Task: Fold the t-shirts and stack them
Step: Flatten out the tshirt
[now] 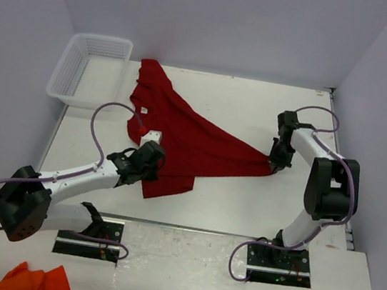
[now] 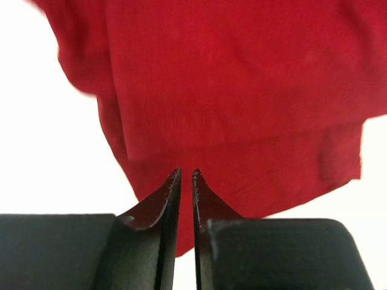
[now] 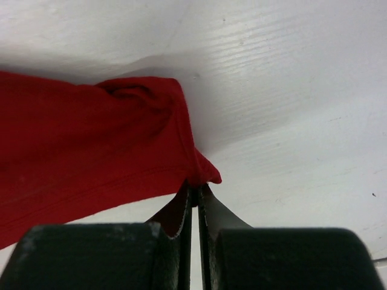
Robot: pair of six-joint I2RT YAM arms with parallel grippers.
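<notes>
The robot's left gripper next needs to grab the red t-shirt's near part across from the t-shirt's corner in the right gripper, to stretch the t-shirt for folding.
A red t-shirt point(image 1: 187, 140) lies stretched across the table, from beside the basket down to the right. My right gripper point(image 1: 275, 165) is shut on the shirt's right corner point(image 3: 202, 172), and the cloth runs taut from it to the left. My left gripper point(image 1: 150, 162) hovers over the shirt's lower left part. In the left wrist view the left gripper point(image 2: 186, 175) has its jaws closed to a thin slit, with the red cloth point(image 2: 242, 90) lying behind them and none seen pinched between them.
A white mesh basket point(image 1: 89, 69) stands at the back left, close to the shirt's upper end. An orange cloth point(image 1: 37, 282) lies at the near left, in front of the arm bases. White walls close in the table at the back and sides.
</notes>
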